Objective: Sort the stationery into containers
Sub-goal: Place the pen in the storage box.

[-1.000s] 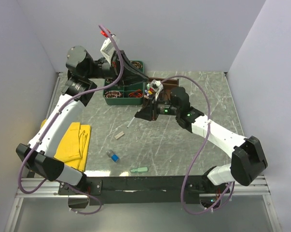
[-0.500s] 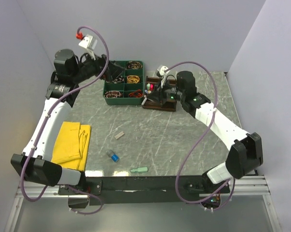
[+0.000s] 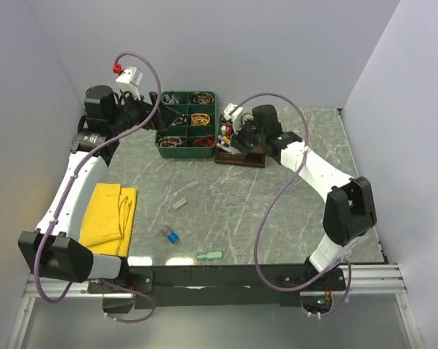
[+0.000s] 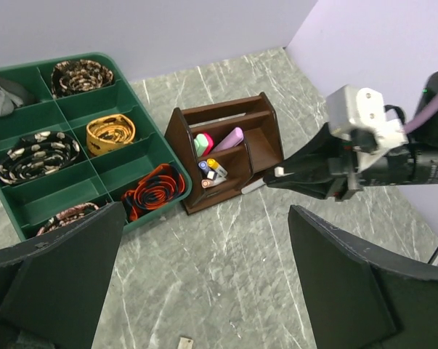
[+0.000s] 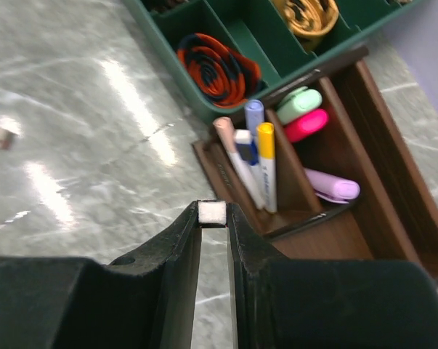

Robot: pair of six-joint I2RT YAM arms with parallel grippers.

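Observation:
I should keep the thin white pen (image 5: 212, 212) in my right gripper and first lower it about 8 cm and move it about 6 cm outward, farther over the organiser, before letting go; the pen would now fall short, at the organiser's near edge beside the pens.
The dark brown organiser (image 3: 242, 154) stands right of centre at the back, also in the left wrist view (image 4: 256, 138) and the right wrist view (image 5: 393, 189). It holds green (image 5: 300, 104), pink (image 5: 306, 125) and purple highlighters (image 5: 331, 185) and several pens (image 5: 265, 163). My right gripper (image 3: 229, 138) (image 5: 213, 209) hovers at its near-left corner, shut on a thin white pen (image 5: 212, 212) (image 4: 252, 187). My left gripper (image 3: 157, 104) (image 4: 204, 218) hangs wide open and holds nothing, high by the back left. On the table lie a beige bit (image 3: 179, 204), a blue cap (image 3: 171, 235) and a mint highlighter (image 3: 211, 255).
A green tray (image 3: 160, 143) of rolled bands sits just left of the organiser, touching it. A folded yellow cloth (image 3: 110, 216) lies at the near left. Purple cables loop above both arms.
My left gripper has opened and drawn back left from the organiser. The right arm has carried the white pen from mid-table up to the organiser.

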